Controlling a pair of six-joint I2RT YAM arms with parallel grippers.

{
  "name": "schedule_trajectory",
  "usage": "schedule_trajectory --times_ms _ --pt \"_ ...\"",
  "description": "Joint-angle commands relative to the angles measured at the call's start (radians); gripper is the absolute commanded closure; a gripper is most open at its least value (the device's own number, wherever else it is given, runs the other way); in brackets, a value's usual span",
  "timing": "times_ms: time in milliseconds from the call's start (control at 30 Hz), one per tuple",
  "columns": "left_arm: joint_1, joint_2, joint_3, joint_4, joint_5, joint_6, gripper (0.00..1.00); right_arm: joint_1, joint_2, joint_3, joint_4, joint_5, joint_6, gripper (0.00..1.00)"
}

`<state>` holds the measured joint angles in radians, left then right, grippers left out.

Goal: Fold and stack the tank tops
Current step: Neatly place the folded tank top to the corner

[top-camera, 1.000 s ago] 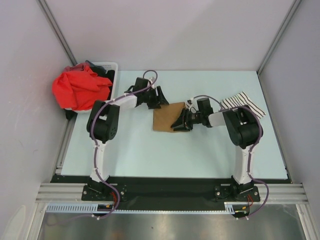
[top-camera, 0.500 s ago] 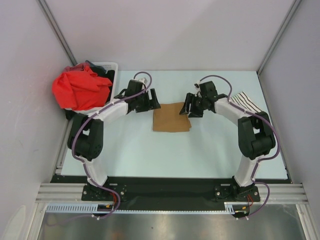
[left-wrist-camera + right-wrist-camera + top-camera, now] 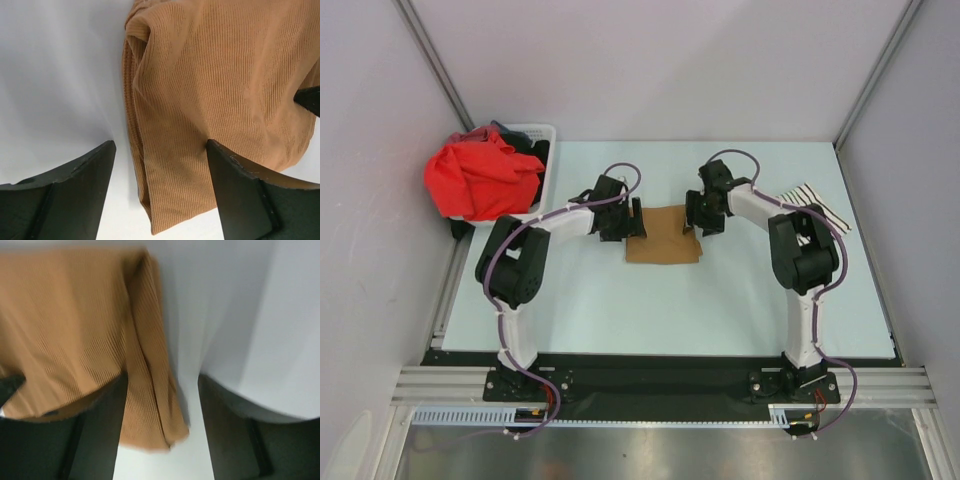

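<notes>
The left gripper grabs the tan-brown tank top's folded edge (image 3: 630, 235) (image 3: 145, 147) next, opposite my right gripper, to stack it still folded on the striped one.
A tan-brown tank top (image 3: 663, 240) lies folded into a small rectangle at the table's middle. My left gripper (image 3: 633, 221) is at its left edge and my right gripper (image 3: 698, 214) at its far right corner. In the left wrist view the left gripper (image 3: 160, 145) is open, with the tan cloth's (image 3: 215, 80) folded edge lying loose between the fingers (image 3: 75, 192). In the right wrist view the right gripper (image 3: 162, 377) is open astride the tan cloth's (image 3: 65, 315) corner. The striped tank top (image 3: 810, 195) lies at the right, partly hidden by the right arm.
A white laundry basket (image 3: 542, 130) stands at the far left corner with a heap of red cloth (image 3: 480, 180) spilling over it. Grey walls close in the table on three sides. The arm bases sit on the black strip at the near edge.
Both grippers opened wider. The right one left the cloth's near right part and went to its far right corner. The left one drew back, then settled at the left edge.
</notes>
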<state>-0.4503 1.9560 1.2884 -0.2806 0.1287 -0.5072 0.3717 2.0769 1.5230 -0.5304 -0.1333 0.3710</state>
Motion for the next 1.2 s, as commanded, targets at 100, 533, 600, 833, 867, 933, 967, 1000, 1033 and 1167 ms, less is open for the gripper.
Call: schedule_trajectory --times_ms 100,533,600,833,867,933,967,1000,1033,1167 --pt "-0.010 0.035 0.002 0.038 -0.009 -0.019 0.25 0.022 0.052 0.055 -0.026 0.012 -0.018 0.48" --pt "-0.027 0.121 -0.020 0.090 0.015 -0.068 0.81 0.067 0.077 0.028 -0.010 0.021 0.002 1.00" --pt "-0.036 0.145 -0.009 0.092 0.022 -0.063 0.90 0.055 0.065 0.008 0.010 0.015 0.014 1.00" --pt "-0.106 0.193 0.058 0.113 0.066 -0.102 1.00 -0.017 -0.059 -0.095 0.081 -0.043 0.036 1.00" --pt "-0.117 0.201 0.069 0.116 0.071 -0.111 1.00 -0.027 -0.073 -0.109 0.084 -0.045 0.036 1.00" --pt "-0.149 0.202 0.086 0.159 0.091 -0.134 1.00 -0.046 -0.104 -0.147 0.093 -0.051 0.037 1.00" --pt "-0.160 0.204 0.092 0.178 0.100 -0.155 1.00 -0.069 -0.132 -0.159 0.096 -0.055 0.040 1.00" --pt "-0.171 0.205 0.100 0.205 0.104 -0.169 1.00 -0.083 -0.147 -0.168 0.098 -0.057 0.043 1.00" --pt "-0.192 0.208 0.126 0.218 0.106 -0.197 1.00 -0.099 -0.158 -0.188 0.099 -0.057 0.046 1.00" --pt "-0.232 0.251 0.210 0.262 0.109 -0.258 1.00 -0.181 -0.213 -0.224 0.096 -0.054 0.049 1.00"
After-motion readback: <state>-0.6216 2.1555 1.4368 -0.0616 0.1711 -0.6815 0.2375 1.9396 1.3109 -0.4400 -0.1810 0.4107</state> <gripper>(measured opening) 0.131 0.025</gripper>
